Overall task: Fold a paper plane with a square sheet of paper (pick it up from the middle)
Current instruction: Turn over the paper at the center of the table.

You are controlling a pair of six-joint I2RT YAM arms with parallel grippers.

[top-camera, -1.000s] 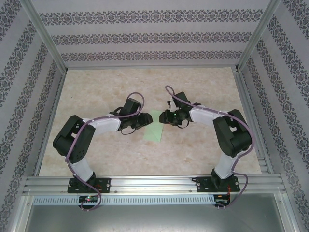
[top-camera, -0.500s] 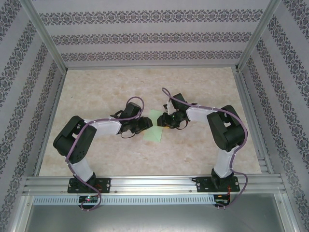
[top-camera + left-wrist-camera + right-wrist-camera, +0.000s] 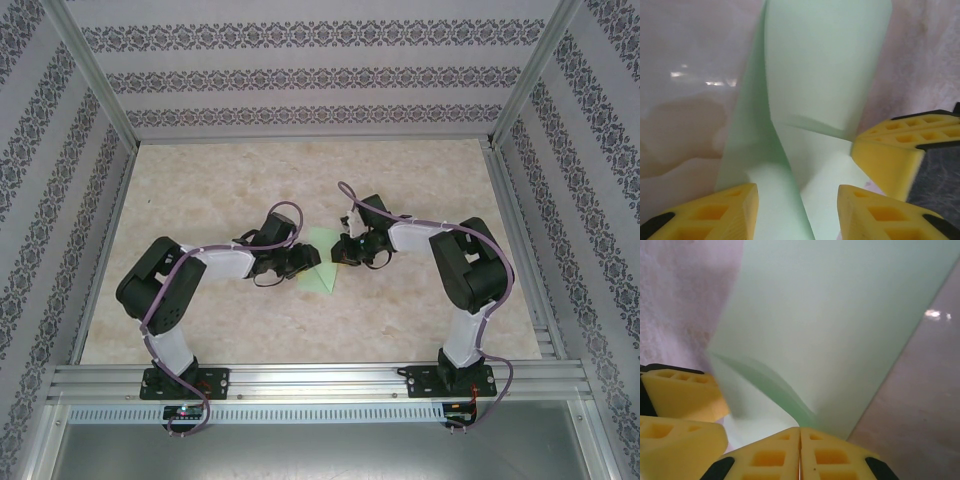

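I should next pinch the sheet of paper by its raised crease (image 3: 319, 270) (image 3: 801, 198) with my left gripper. The paper still needs to be turned over.
The square sheet of paper (image 3: 321, 268) is pale green and lies mid-table between both arms, buckled into a raised crease. In the left wrist view the sheet of paper (image 3: 825, 75) rises in a ridge between my left gripper's (image 3: 797, 192) open yellow fingers (image 3: 720, 210), which straddle it. My left gripper (image 3: 304, 258) sits at the sheet's left edge. My right gripper (image 3: 343, 250) is at its right edge. In the right wrist view my right gripper (image 3: 800, 432) is shut, the paper's (image 3: 840, 315) crease running into the seam of its pads.
The table (image 3: 230, 180) is a pale marbled board inside patterned walls. An aluminium rail (image 3: 320, 380) runs along the near edge by the arm bases. The two grippers stand almost tip to tip over the sheet.
My right gripper has closed on the sheet. The paper has gone from flat to buckled with a raised crease. My left gripper has edged rightward over the sheet.
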